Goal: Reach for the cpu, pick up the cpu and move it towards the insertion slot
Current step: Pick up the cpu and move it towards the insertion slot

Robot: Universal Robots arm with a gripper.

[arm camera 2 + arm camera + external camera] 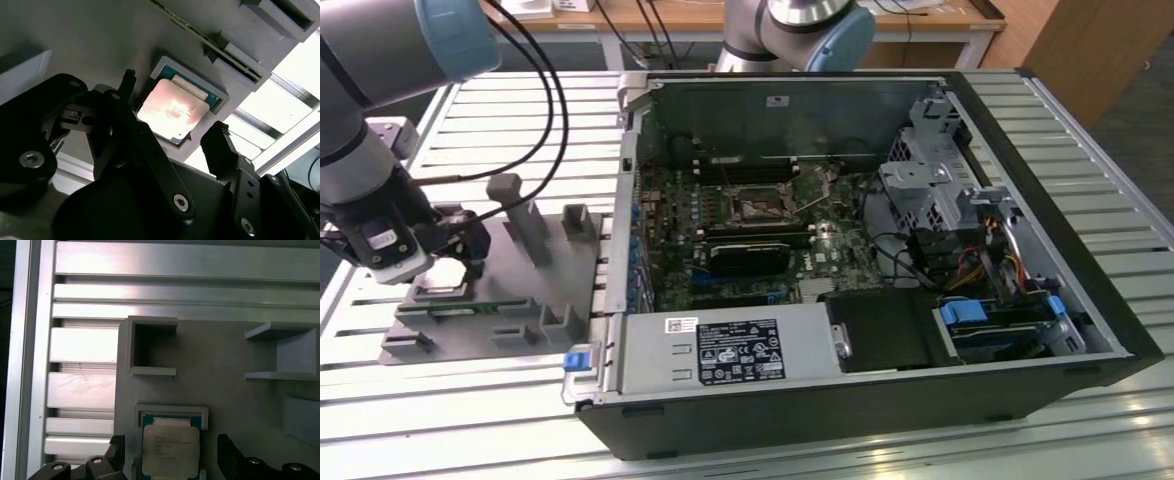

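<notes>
My fingers reach down beside the CPU's side edges in the grey nest [171,409] and closing now would catch the CPU, so it is time to close.
The cpu [172,107] is a small silvery square chip lying flat in a shallow grey nest on the fixture plate [220,375]. In the first wrist view the cpu [170,450] lies between my two black fingers. My gripper [173,102] is open, with one fingertip [129,80] on each side of the chip and a gap to its edges. In the exterior view my gripper [447,262] hangs low over the cpu [443,273] at the exterior view's left. The insertion slot [758,205] sits on the motherboard inside the open computer case, far from the gripper.
The grey fixture plate [520,300] carries upright holders [520,215] and a thin green memory stick [210,42]. The open computer case [854,400] lies on the slatted aluminium table [454,420]. A black block [747,255] sits just below the slot. Cables [540,90] trail from the arm.
</notes>
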